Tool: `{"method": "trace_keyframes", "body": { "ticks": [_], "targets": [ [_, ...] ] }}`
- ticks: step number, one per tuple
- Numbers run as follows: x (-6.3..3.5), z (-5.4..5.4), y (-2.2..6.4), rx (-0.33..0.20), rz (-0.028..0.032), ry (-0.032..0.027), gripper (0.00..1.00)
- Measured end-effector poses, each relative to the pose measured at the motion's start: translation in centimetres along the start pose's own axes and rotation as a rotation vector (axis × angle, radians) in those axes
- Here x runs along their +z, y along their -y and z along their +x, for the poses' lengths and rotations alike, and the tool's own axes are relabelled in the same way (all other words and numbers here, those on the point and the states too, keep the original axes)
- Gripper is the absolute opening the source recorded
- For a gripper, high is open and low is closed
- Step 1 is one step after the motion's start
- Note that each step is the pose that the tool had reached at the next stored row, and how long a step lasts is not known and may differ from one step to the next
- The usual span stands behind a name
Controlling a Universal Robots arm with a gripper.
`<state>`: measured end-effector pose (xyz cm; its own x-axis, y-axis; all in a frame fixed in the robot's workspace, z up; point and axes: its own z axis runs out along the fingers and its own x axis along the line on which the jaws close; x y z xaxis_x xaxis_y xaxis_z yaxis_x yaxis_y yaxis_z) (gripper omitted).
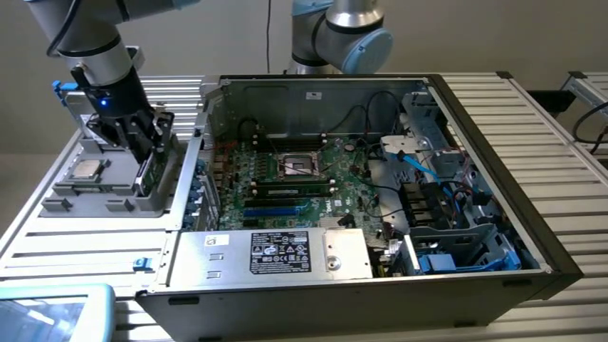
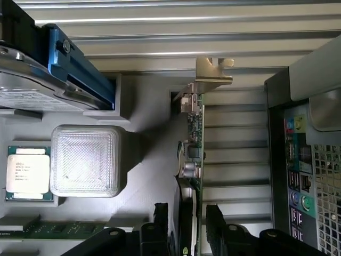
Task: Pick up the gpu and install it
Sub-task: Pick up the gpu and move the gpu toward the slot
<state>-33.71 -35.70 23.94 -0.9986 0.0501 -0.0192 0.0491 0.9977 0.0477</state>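
My gripper needs to grab the GPU by its black cooler end (image 2: 188, 216) next. Then the GPU's silver bracket (image 2: 209, 76) stays free to fit the case.
The gpu (image 1: 145, 174) stands on edge in a grey parts holder (image 1: 95, 196), at the exterior view's left, beside the open computer case (image 1: 475, 178). In the wrist view the gpu (image 2: 195, 144) is edge-on, green board showing, with its silver bracket (image 2: 212, 74) at the far end. My gripper (image 1: 144, 146) is lowered over the card's near end. The gripper (image 2: 187, 232) is open. One black finger (image 2: 160, 226) stands on each side of the card, with small gaps to it. The motherboard (image 1: 285, 174) lies inside the case, with blue slots (image 1: 275, 211) near its front.
The holder also carries a processor chip (image 2: 27, 173), a memory stick (image 2: 53, 229), a ribbed white block (image 2: 85, 160) and a drive with a blue rail (image 2: 80, 66). The case's rear ports (image 2: 301, 186) are close beside the card. A power supply (image 1: 275, 253) and cables (image 1: 418, 160) fill the case.
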Motion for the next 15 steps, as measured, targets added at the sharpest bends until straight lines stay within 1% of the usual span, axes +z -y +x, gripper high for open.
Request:
{"method": "trace_keyframes", "body": {
  "ticks": [3, 6, 7, 9, 10, 15],
  "targets": [
    [0.01, 0.00, -0.01, 0.000, 0.0000, -0.0011, 0.43],
    [0.02, 0.00, -0.02, 0.000, 0.0002, -0.0040, 0.43],
    [0.02, 0.00, -0.02, 0.000, 0.0002, -0.0044, 0.41],
    [0.02, 0.00, -0.02, 0.000, 0.0000, -0.0051, 0.41],
    [0.04, 0.00, -0.02, 0.000, -0.0003, -0.0053, 0.34],
    [0.13, 0.00, -0.01, 0.000, -0.0013, -0.0066, 0.34]
  ]
}}
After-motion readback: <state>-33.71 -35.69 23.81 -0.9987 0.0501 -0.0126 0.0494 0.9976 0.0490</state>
